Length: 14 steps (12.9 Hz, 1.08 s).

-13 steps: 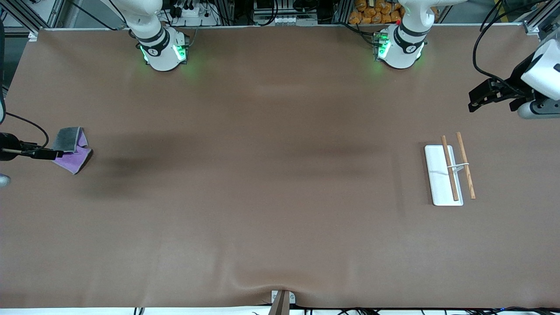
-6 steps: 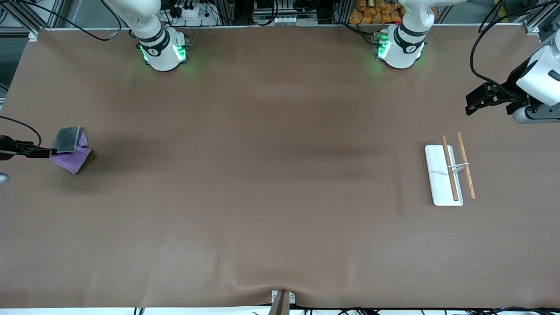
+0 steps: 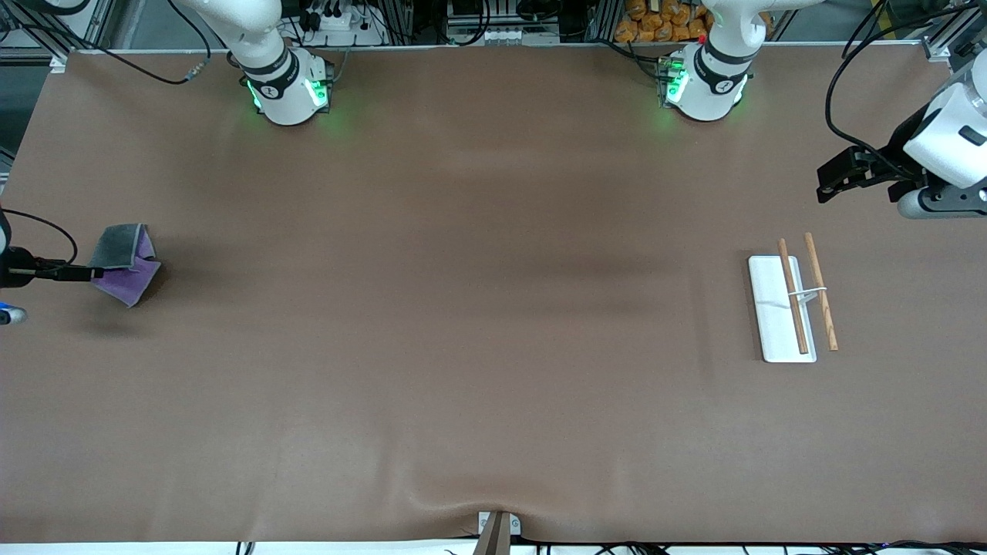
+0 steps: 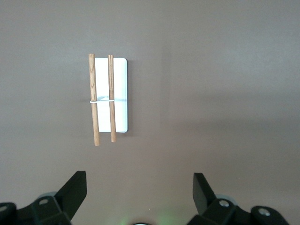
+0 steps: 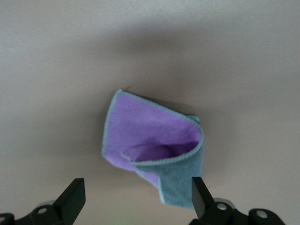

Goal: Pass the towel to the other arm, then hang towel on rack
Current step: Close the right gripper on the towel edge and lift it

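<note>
I should pass the towel to the other arm, so next my right gripper should grab the towel by its grey corner (image 3: 112, 251) (image 5: 180, 187).
The towel (image 3: 123, 266), purple with a dark grey flap folded over it, lies on the table at the right arm's end. My right gripper (image 3: 73, 272) is open and empty, still above the towel. In the right wrist view the towel (image 5: 154, 143) lies just ahead of the spread fingers (image 5: 72, 199), and its grey corner is by one fingertip. The rack (image 3: 794, 297), two brown rods over a white base plate (image 3: 767, 308), stands at the left arm's end. My left gripper (image 3: 837, 173) is open and empty over bare table near the rack (image 4: 110, 98).
The brown table mat (image 3: 463, 308) runs flat between towel and rack. Both arm bases (image 3: 289, 89) with green lights stand along the table's edge farthest from the front camera. A small clamp (image 3: 497, 528) sits at the edge nearest the camera.
My right gripper has moved down and closer to the towel. My left gripper has shifted slightly toward the table's middle. The towel and the rack have not moved.
</note>
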{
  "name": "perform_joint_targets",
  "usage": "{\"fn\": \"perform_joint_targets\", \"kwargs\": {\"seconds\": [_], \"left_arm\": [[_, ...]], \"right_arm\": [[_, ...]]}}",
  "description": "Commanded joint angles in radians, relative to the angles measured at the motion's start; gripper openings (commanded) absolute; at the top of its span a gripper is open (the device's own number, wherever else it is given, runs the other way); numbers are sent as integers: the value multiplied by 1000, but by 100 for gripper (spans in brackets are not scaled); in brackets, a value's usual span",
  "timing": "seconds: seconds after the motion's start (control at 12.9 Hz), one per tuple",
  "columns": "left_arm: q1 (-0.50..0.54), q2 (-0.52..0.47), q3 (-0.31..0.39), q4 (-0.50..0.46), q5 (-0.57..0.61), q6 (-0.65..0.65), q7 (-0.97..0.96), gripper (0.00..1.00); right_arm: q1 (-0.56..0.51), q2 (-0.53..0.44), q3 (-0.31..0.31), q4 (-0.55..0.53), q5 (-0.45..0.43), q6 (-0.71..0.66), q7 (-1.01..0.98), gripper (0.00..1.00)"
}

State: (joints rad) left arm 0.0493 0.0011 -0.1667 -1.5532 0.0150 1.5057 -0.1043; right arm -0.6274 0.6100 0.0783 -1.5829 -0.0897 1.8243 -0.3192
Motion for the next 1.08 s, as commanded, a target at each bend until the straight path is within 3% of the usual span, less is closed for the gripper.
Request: {"fn": "perform_joint_targets", "kwargs": {"seconds": [0.0, 0.39, 0.54, 0.77, 0.85, 1.0], "left_arm": [[1, -7, -19, -4, 22, -15, -6, 100], [0, -7, -20, -5, 22, -21, -6, 100], [0, -7, -20, -10, 22, -21, -6, 100], [0, -6, -20, -10, 22, -21, -5, 100], [0, -4, -20, -10, 22, -21, -5, 100], [0, -4, -20, -8, 22, -21, -5, 100]], "right_arm": [[-49, 56, 20, 12, -18, 35, -69, 100], [-75, 79, 20, 6, -65, 49, -89, 100], [-75, 85, 20, 4, -65, 49, -100, 80], [-74, 93, 20, -8, -65, 50, -100, 72], [-74, 93, 20, -9, -65, 46, -101, 48], [-74, 91, 20, -9, -65, 44, -103, 19]]}}
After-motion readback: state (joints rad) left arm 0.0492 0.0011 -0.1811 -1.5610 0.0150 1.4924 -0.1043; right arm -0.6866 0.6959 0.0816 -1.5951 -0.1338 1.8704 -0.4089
